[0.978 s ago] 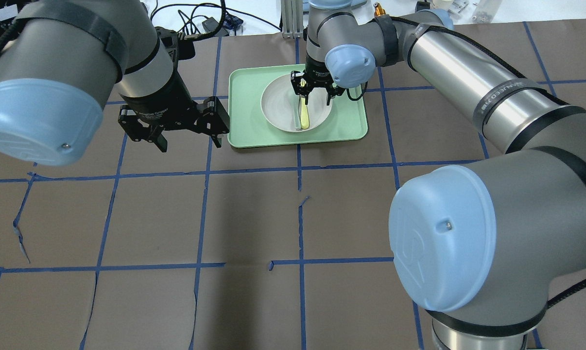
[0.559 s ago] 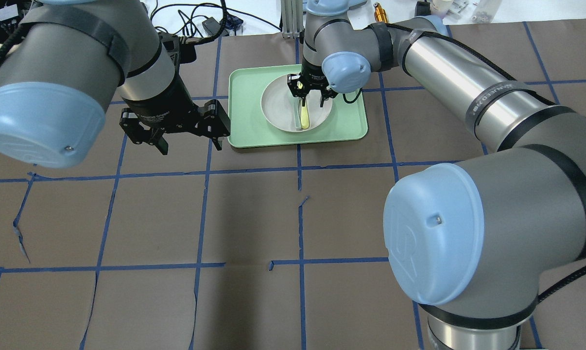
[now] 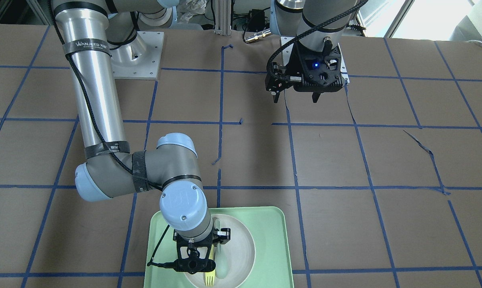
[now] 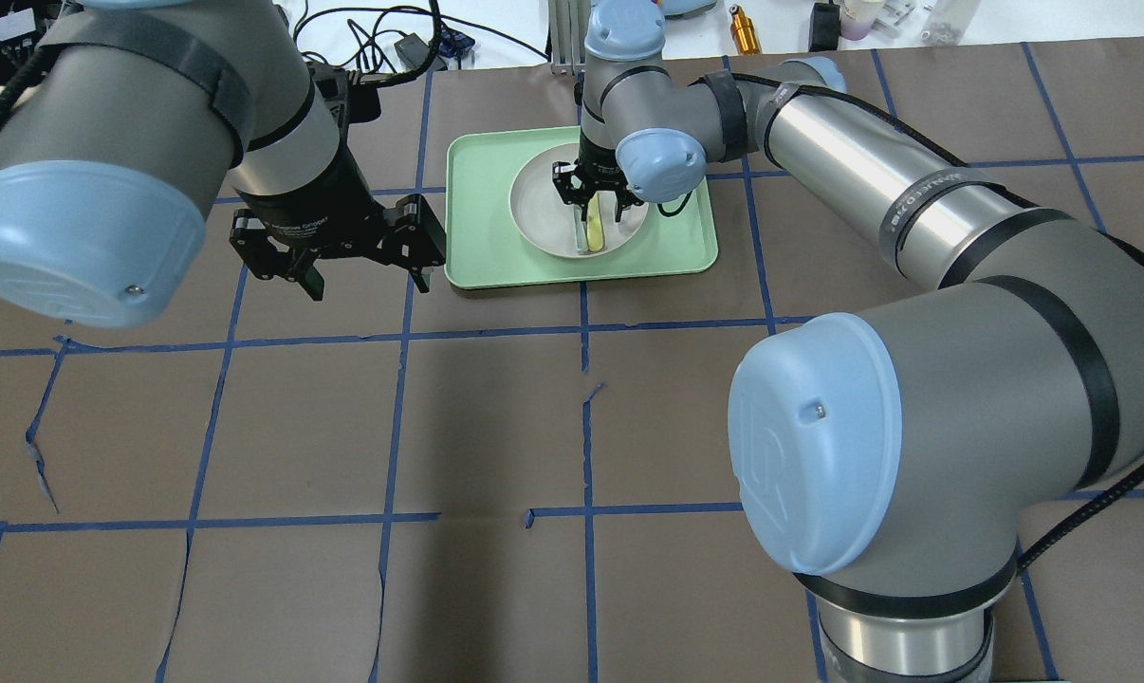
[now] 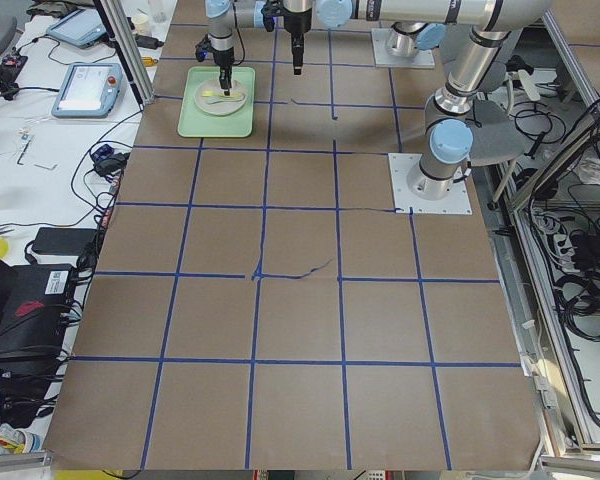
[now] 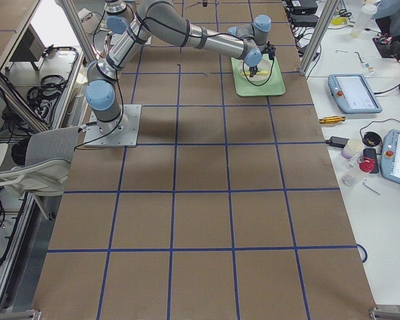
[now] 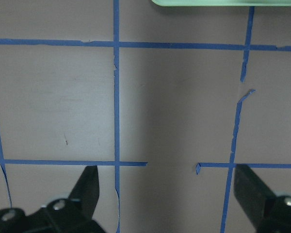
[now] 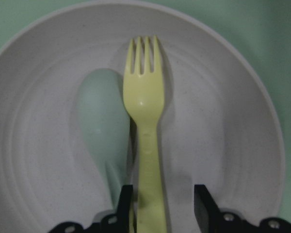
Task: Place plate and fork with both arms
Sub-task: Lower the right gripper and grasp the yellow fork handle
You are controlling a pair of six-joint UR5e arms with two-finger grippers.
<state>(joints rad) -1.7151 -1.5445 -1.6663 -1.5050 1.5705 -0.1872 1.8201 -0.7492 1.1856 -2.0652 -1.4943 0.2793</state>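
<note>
Next, my right gripper takes hold of the yellow fork by its handle (image 8: 150, 187) to place it beside the off-white plate (image 8: 199, 121).
The off-white plate (image 4: 539, 204) lies in the mint-green tray (image 4: 477, 256) at the table's far middle. The yellow fork (image 4: 594, 230) lies in the plate beside a pale grey-green spoon (image 8: 102, 126). My right gripper (image 4: 588, 201) is down in the plate, open, its fingers on either side of the fork's handle. In the right wrist view the fork (image 8: 145, 121) points tines away, and a gap shows between the handle and one finger (image 8: 201, 199). My left gripper (image 4: 371, 283) is open and empty, above the table left of the tray.
Brown paper with blue tape lines covers the table. The tray's near edge (image 7: 208, 2) shows at the top of the left wrist view. Cables, bottles and devices lie beyond the table's far edge (image 4: 743, 28).
My right arm has lowered and its gripper has come down around the fork's handle in the plate. The left gripper has hardly moved.
</note>
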